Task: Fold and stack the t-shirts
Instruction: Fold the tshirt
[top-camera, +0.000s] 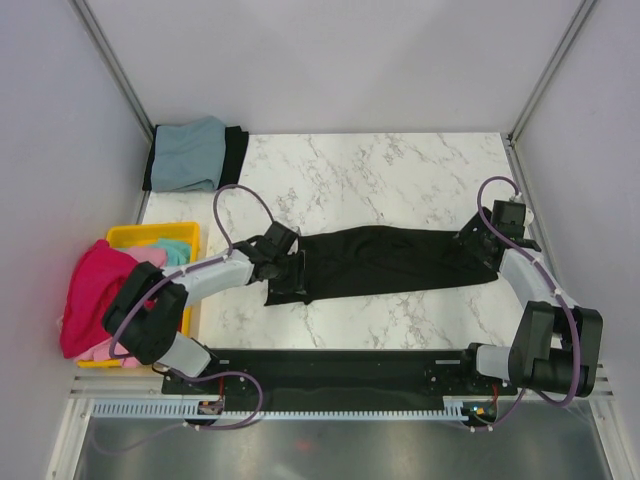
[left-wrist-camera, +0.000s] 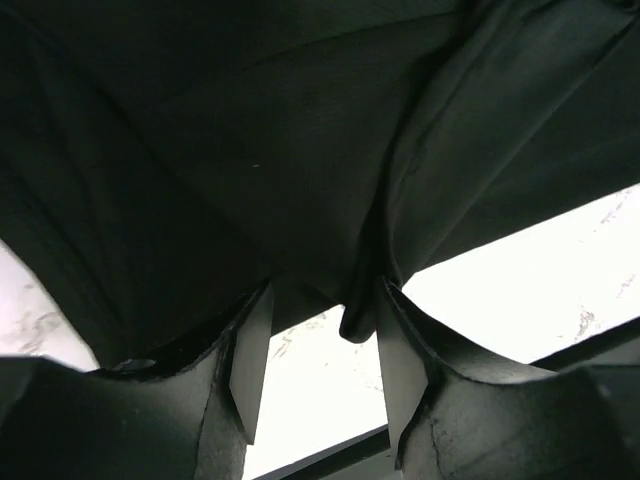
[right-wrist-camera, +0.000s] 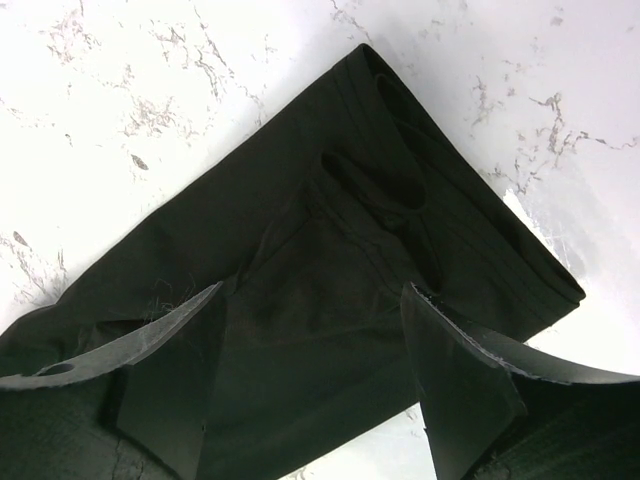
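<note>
The robot's left gripper will next spread that layer of the t-shirt for folding, so it will grab the black t-shirt's small hanging fold (top-camera: 307, 299) (left-wrist-camera: 360, 318) at the t-shirt's near edge.
A large black t-shirt (top-camera: 385, 262) lies folded into a long strip across the middle of the marble table. My left gripper (top-camera: 285, 268) is at the strip's left end. In the left wrist view it (left-wrist-camera: 322, 300) is open, with the black cloth (left-wrist-camera: 250, 150) draped just past the fingertips and one small fold hanging between them by the right finger. My right gripper (top-camera: 482, 245) is at the strip's right end. In the right wrist view it (right-wrist-camera: 312, 295) is open above the shirt's folded end (right-wrist-camera: 380, 230), gripping nothing.
A folded grey-blue shirt (top-camera: 188, 152) lies on a black one (top-camera: 236, 152) at the back left corner. A yellow bin (top-camera: 150, 236) at the left edge holds teal (top-camera: 173, 249), pink and magenta shirts (top-camera: 92, 292) that spill over its side. Grey walls close in the table.
</note>
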